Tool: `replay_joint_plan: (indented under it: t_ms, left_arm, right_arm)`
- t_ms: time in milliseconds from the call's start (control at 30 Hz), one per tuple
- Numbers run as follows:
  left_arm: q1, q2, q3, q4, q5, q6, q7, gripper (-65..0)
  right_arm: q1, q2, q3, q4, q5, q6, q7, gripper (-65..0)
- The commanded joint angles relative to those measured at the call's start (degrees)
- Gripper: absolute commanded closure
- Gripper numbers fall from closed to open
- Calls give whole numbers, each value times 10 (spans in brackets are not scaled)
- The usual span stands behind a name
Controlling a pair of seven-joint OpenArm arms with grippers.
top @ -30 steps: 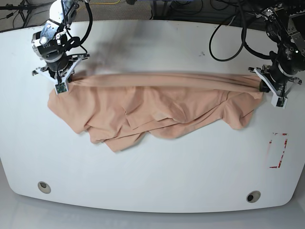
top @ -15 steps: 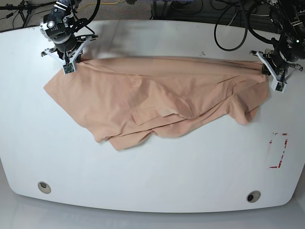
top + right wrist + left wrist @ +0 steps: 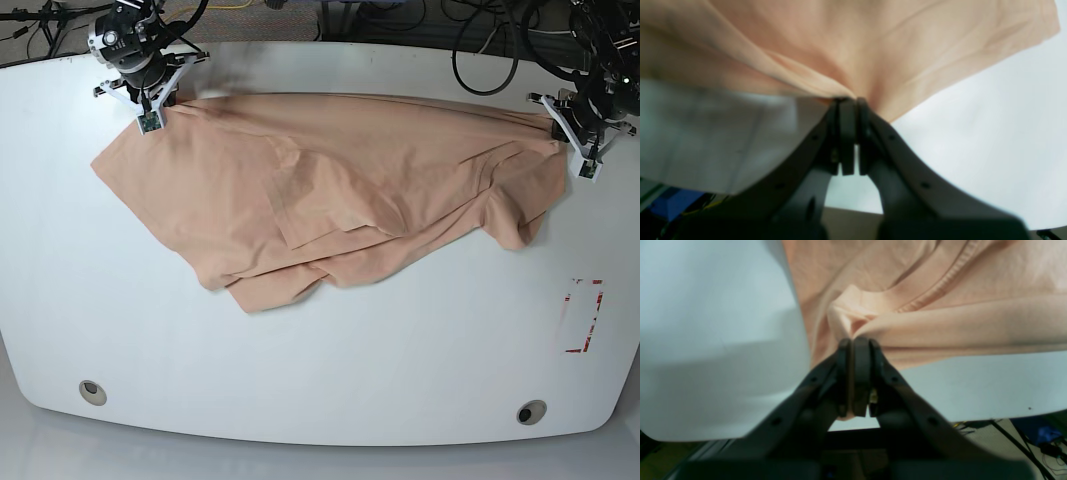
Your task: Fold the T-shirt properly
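I can open my right gripper now, because the T-shirt lies spread on the white tabletop up to my fingers, and the T-shirt's corner would settle there.
The peach T-shirt [image 3: 330, 190] lies rumpled across the far half of the white table [image 3: 320, 360], its top edge stretched between both arms. My left gripper [image 3: 560, 130] at the far right is shut on a bunched shirt edge beside a ribbed hem [image 3: 940, 280]; in the left wrist view the left gripper [image 3: 857, 340] pinches that fold. My right gripper [image 3: 160, 100] at the far left is shut on the opposite corner, and in the right wrist view the right gripper [image 3: 848, 99] clamps the T-shirt [image 3: 853, 43]. No emblem shows.
A red-outlined rectangle [image 3: 583, 315] marks the table at the right. Two round holes [image 3: 92, 391] [image 3: 531, 411] sit near the front edge. Cables [image 3: 480, 60] hang behind the table's far edge, close to both arms.
Both grippers have pulled the shirt's top edge toward the far side of the table. The cloth has spread out wider and flatter behind them.
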Motion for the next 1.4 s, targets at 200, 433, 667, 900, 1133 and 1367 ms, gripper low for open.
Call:
replay_joint_plan:
  t_ms: [200,433,667,900,1133,1367]
  left_arm:
    - [0,-11,-6,8,8,2,-6,0]
    - [0,-11,-7,8,8,2,-6,0]
    - [-1,-11,-7,8,8,2,-6,0]
    - [-1,-11,-7,8,8,2,-6,0]
    - [-1,-11,-7,8,8,2,-6,0]
    - [-1,-21,-5,8,8,2,-6,0]
  right_arm:
    - [-7,4,4,10,-3,-5,6,-3]
    - [-14,-2,4,18,-3,-5,5,-187]
    - [-15,-18,3,37,-2,-5,6,-374]
    - [1,-19,6,38,48,-5,4,-373]
    - [22,0,5,38,80,-5,2,-374]
    - [83,14,23,35,60,-5,2,-374]
